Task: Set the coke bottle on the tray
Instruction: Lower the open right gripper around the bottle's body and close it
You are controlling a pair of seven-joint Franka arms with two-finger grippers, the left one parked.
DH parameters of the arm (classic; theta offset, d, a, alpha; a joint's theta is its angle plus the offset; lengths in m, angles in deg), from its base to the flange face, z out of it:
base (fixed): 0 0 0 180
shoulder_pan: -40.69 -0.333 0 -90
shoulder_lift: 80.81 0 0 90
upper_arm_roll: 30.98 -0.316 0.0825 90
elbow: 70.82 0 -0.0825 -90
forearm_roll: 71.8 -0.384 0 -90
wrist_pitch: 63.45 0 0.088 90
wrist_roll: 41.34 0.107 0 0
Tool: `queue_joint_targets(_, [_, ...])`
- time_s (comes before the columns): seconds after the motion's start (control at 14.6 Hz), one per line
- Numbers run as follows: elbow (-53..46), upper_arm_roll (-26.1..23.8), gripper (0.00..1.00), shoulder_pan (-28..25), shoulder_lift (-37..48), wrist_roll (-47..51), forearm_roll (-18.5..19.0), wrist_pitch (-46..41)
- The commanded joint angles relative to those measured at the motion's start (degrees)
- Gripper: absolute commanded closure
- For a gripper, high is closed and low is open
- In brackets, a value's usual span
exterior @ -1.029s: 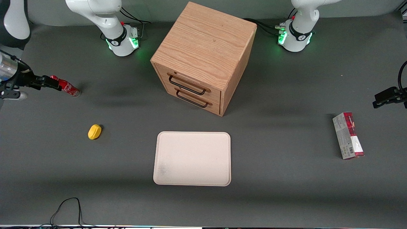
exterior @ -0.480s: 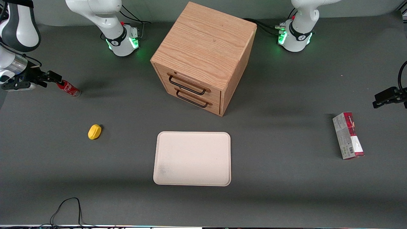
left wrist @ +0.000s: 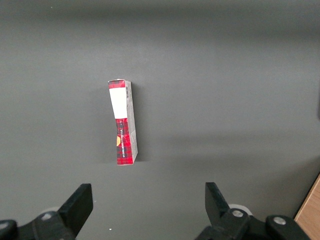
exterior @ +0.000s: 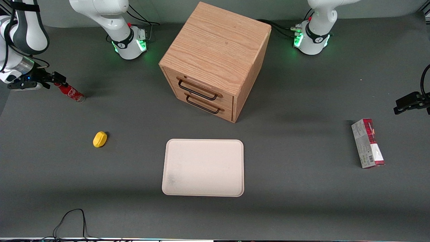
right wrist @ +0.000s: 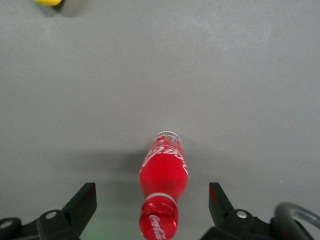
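Next, my right gripper grabs the coke bottle by its end with the cap [right wrist: 158, 220], to set the bottle on the tray.
The coke bottle [exterior: 72, 93] stands upright on the dark table toward the working arm's end; it is slim and red with a red cap and white script. The right wrist view looks down on the bottle [right wrist: 163, 172], its cap closest to the camera. My right gripper [exterior: 57, 82] hangs just above the cap, open. In the wrist view the gripper [right wrist: 151, 201] has one finger on each side of the bottle's neck, well apart from it. The cream tray [exterior: 203, 167] lies empty near the table's middle, nearer the front camera than the bottle.
A wooden two-drawer cabinet [exterior: 215, 60] stands above the tray in the front view. A small yellow object [exterior: 99, 139] lies between bottle and tray level, nearer the camera; it also shows in the wrist view [right wrist: 48, 1]. A red-and-grey carton [exterior: 368, 143] lies toward the parked arm's end.
My right gripper has swung in and come over the bottle's cap, covering more of its top. The bottle has not moved.
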Motion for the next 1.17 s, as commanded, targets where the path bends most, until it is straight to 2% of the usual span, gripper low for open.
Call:
queue_joint_targets(0.0, [1.4,0.2,0.01,0.2,1.0,-0.8,1.2,0.9])
queue_joint_targets(0.14, [1.8,0.3,0.03,0.2,0.7,-0.8,1.3,0.9])
queue_joint_targets(0.21, [1.8,0.2,0.06,0.2,0.5,-0.8,2.5,0.9])
queue_joint_targets(0.27, [1.7,0.3,0.14,0.2,0.4,-0.7,4.2,0.9])
queue_joint_targets(0.34, [1.7,0.4,0.28,0.2,0.3,-0.7,4.6,0.9])
queue_joint_targets(0.48, [1.7,0.5,0.67,0.2,0.2,-0.7,4.7,0.8])
queue_joint_targets(0.62, [1.6,0.4,0.98,0.2,-0.2,-0.4,4.7,0.8])
queue_joint_targets(0.89, [0.9,0.3,1.00,0.2,-0.7,0.5,4.6,0.8])
queue_joint_targets(1.1, [-2.0,-0.5,1.00,-0.1,-1.1,5.4,4.1,0.0])
